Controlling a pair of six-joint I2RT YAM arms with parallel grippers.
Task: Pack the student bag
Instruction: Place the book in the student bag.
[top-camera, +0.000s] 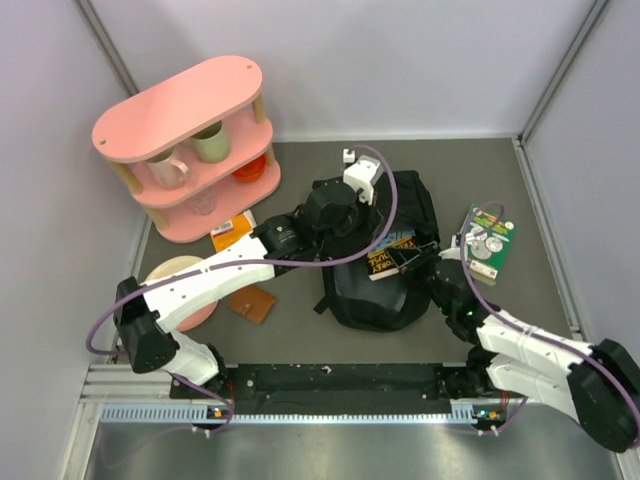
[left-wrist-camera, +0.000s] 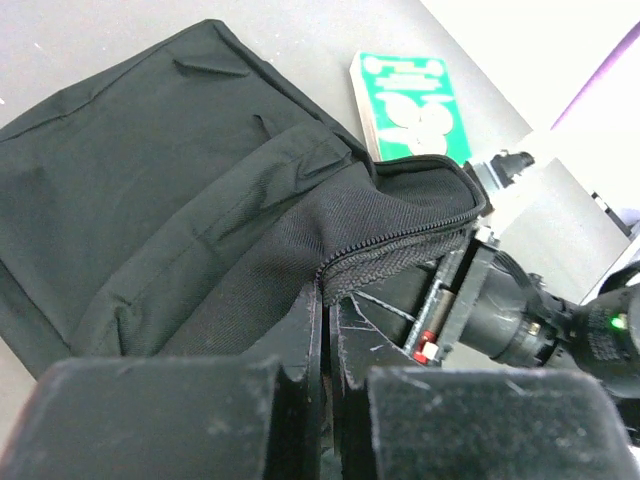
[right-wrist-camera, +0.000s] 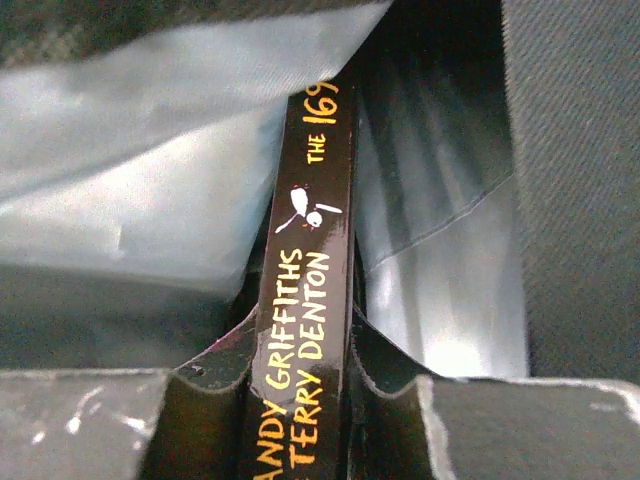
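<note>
The black book needs to go about 8 cm outward and about 6 cm down, deeper inside the bag, before my right gripper opens to let go. At the gripper's fingers, the book's cover (top-camera: 383, 263) sticks out past the bag's grey lining.
The student bag (top-camera: 375, 285) is a floppy black backpack lying in the middle of the table, its zipped mouth held open. My left gripper (top-camera: 362, 226) reaches over it from the left. In the left wrist view this gripper (left-wrist-camera: 338, 335) is shut on the bag's zip edge (left-wrist-camera: 400, 250), lifting the flap. My right gripper (top-camera: 415, 258) comes in from the right, shut on a black book (top-camera: 392, 256) with yellow lettering. In the right wrist view the book's spine (right-wrist-camera: 312, 250) sits between the fingers (right-wrist-camera: 385, 360), pointing into the bag's pale grey lining (right-wrist-camera: 150, 190).
A green book (top-camera: 488, 243) lies right of the bag and also shows as a green book (left-wrist-camera: 410, 95) in the left wrist view. A pink two-tier shelf (top-camera: 190, 140) with mugs stands back left. An orange book (top-camera: 233, 232), a brown card (top-camera: 253, 303) and a pale plate (top-camera: 175, 272) lie left.
</note>
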